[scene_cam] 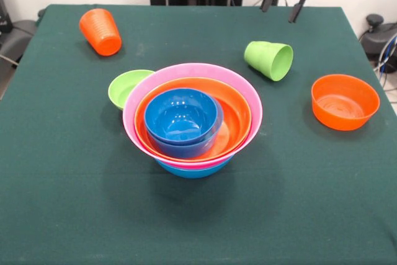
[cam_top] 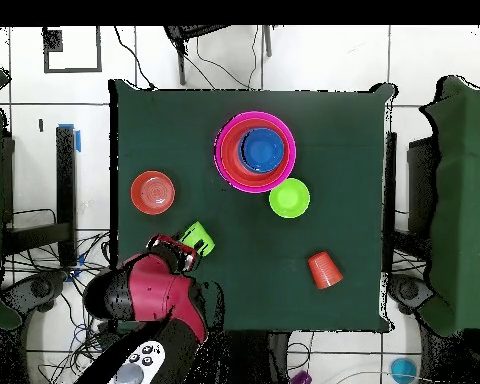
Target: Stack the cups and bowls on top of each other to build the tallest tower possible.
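My open fingers are narrower than the lime-green cup at its round opening, so my gripper should next grab the cup by the thin edge of its rim.
The tower stands mid-table: a large blue bowl at the bottom, then a pink bowl, an orange bowl and two small blue bowls nested on top; it also shows in the overhead view. A small lime-green bowl sits against its side. The lime green cup lies on its side. The orange ribbed cup seems to lie on its side at a far corner. A small orange bowl sits alone. My gripper is open and empty, raised behind the green cup.
The green cloth table ends close behind the gripper at the far edge. In the overhead view the arm reaches over the table's edge near the orange bowl. Cables and chair parts lie off the table.
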`<state>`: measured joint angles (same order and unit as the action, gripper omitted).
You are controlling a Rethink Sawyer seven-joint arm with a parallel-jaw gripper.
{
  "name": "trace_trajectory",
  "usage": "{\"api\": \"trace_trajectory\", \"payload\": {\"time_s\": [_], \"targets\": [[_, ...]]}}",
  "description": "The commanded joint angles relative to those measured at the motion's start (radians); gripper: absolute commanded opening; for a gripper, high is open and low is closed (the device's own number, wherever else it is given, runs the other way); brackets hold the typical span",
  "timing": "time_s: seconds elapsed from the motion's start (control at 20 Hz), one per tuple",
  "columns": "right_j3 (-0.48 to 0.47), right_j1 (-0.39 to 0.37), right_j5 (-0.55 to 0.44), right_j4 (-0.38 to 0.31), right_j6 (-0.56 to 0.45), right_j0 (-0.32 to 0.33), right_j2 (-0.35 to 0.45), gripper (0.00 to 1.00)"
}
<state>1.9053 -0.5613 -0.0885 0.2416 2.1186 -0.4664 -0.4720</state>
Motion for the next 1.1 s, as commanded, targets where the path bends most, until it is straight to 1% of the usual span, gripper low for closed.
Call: {"api": "trace_trajectory", "payload": {"time_s": [0.05,0.25,0.45,0.6,0.75,1.1], "targets": [[0.057,0.024,0.057,-0.055,0.12,0.023,0.153,1.0],[0.048,0.041,0.07,-0.07,0.101,0.039,0.163,1.0],[0.046,0.073,0.131,-0.075,0.12,0.058,0.181,1.0],[0.066,0.077,0.207,-0.092,0.145,0.103,0.232,1.0],[0.072,0.083,0.249,-0.113,0.149,0.132,0.267,1.0],[0.055,0.126,0.353,-0.199,0.139,0.232,0.349,1.0]]}}
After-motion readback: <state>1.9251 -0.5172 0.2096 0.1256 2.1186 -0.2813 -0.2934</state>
